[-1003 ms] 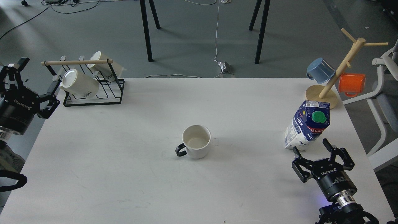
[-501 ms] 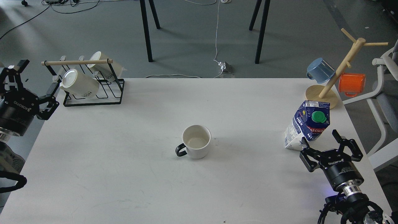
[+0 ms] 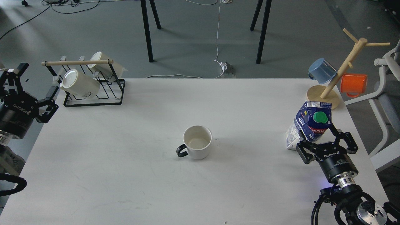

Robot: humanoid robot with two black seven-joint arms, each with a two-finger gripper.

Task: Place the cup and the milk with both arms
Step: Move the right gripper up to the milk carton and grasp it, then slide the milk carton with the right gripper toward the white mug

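The milk carton should go beside the white mug (image 3: pixel 197 142), so next my right gripper should grab it by its upper part.
The cup (image 3: pixel 197 142), a squat white mug with a black loop handle pointing front-left, stands upright at the table's middle. The milk (image 3: pixel 309 125), a blue-and-white carton with a green cap, stands upright near the right edge. My right gripper (image 3: pixel 316 134) is open, its fingers reaching to either side of the carton's near lower part; I cannot tell if they touch it. My left gripper (image 3: pixel 37 79) is open and empty at the table's left edge, far from the cup, next to the rack.
A black wire rack (image 3: pixel 93 93) with two cream mugs stands at the back left. A wooden mug tree (image 3: pixel 340 70) with a blue mug (image 3: pixel 322 70) and an orange mug (image 3: pixel 353 84) stands just behind the milk. A white chair (image 3: pixel 386 103) is right of the table.
My right gripper has moved forward and slightly left up to the carton, its fingers now flanking it. My left gripper has drifted a little left. Cup and milk have not moved.
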